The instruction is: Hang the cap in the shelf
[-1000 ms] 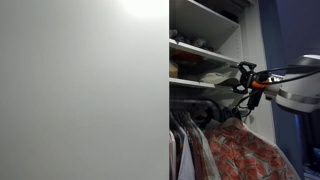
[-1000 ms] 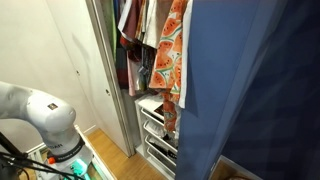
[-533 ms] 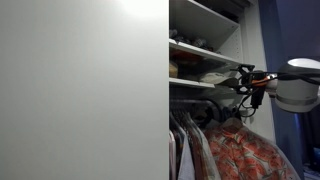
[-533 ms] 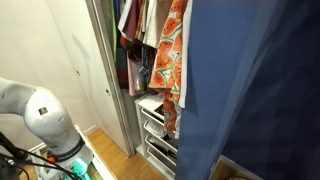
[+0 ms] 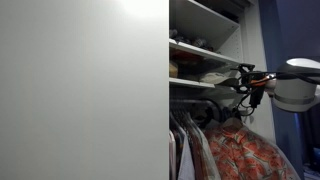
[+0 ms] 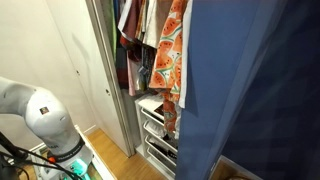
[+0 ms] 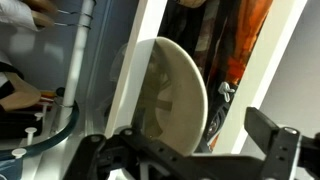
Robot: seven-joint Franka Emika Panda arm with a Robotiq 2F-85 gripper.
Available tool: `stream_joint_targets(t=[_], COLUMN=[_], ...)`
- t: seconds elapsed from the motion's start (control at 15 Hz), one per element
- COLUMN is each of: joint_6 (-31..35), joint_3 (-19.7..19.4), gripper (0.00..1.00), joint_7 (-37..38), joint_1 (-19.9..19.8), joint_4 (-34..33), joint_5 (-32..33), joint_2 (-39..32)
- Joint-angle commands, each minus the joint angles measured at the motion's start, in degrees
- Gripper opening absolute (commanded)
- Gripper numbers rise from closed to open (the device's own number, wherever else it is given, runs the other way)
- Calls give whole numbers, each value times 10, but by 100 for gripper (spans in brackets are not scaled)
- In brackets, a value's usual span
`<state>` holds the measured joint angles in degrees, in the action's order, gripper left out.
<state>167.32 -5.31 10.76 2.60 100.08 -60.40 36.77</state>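
I should move my gripper about 3 cm outward toward the cap first and then close on it. My fingers stop short of the cap's near edge, so they would miss the cap if I closed now.
In the wrist view the khaki-beige cap (image 7: 176,92) fills the middle and shows me its pale rounded inside. It shows between the two dark fingers of my gripper (image 7: 180,138), which are wide apart; the right finger is clear of it, but I cannot tell whether the left one touches it. In an exterior view my gripper (image 5: 243,82) is at the right end of the white shelf (image 5: 205,50), above the dark clothes rail (image 5: 198,85). The cap shows beside it there. The other exterior view shows only my arm's base link (image 6: 42,115), not the gripper.
A large plain white panel (image 5: 80,90) covers the left half. An orange watermelon-print garment (image 5: 250,150) hangs under the rail and also shows in the other exterior view (image 6: 172,50). White drawers (image 6: 155,125) sit below. A blue wall (image 6: 260,90) blocks the right side.
Between one second and half a second ago my arm shifted a little towards the closet and its base link turned. Since then nothing has visibly moved.
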Motion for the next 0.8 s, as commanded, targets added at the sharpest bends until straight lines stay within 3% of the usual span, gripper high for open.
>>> stream_joint_targets(t=[0.0, 0.07, 0.2, 0.73], joint_6=[25, 28, 24, 44], joint_3=[-14, -17, -22, -39], gripper=[96, 74, 69, 13], joint_7=[-33, -35, -34, -43], joint_1=[41, 50, 56, 93], joint_4=[-46, -49, -47, -43], joint_5=[-21, -20, -12, -23], joint_2=[-23, -26, -30, -44])
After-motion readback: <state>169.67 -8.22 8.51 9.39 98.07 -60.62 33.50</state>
